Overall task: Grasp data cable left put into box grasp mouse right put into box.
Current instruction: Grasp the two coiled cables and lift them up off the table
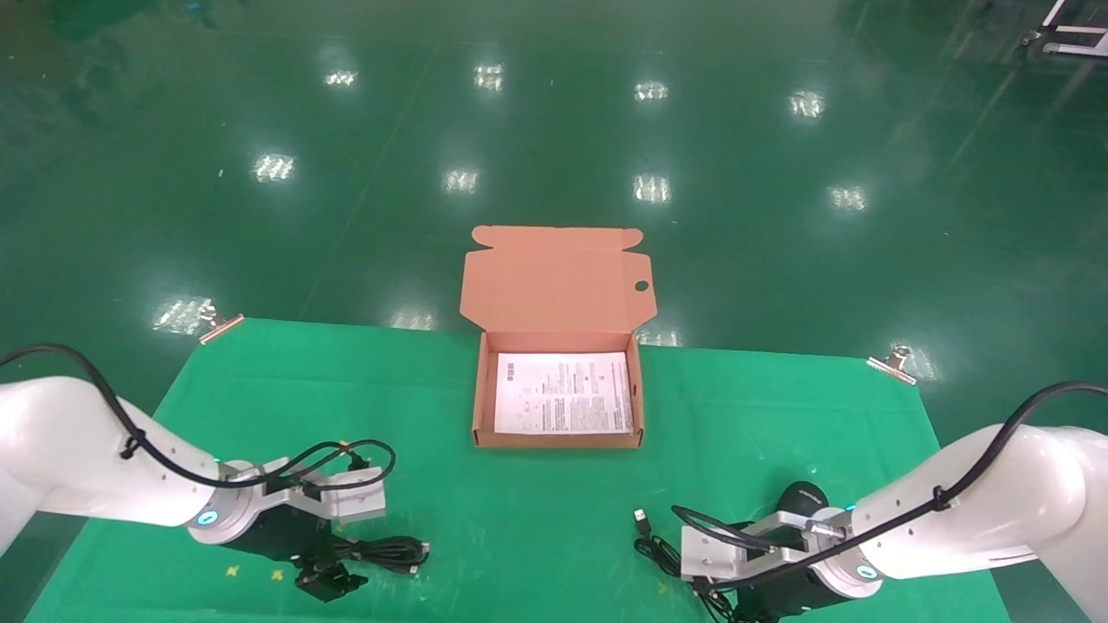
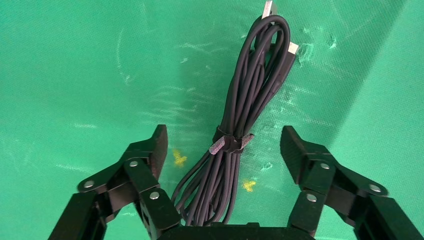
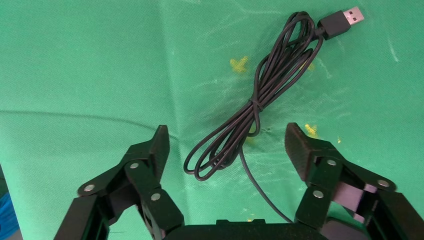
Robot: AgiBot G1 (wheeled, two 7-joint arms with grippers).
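Note:
The data cable's loops fan out loose at both ends, so my left gripper should grip the data cable at its tied middle next.
The data cable is a black bundled coil on the green cloth at front left. My left gripper is low over its near end, open. In the left wrist view the coil runs out from between the spread jaws of the left gripper, touching neither. The black mouse sits at front right, beside my right wrist. My right gripper is open over the mouse's cord, whose USB plug lies farther out; its fingers are spread wide. The open box stands mid-table, holding only its white sheet.
The box lid stands up at the back, leaning away. Metal clips pin the green cloth at the table's far corners. Small yellow marks dot the cloth near both cables. Shiny green floor lies beyond the table.

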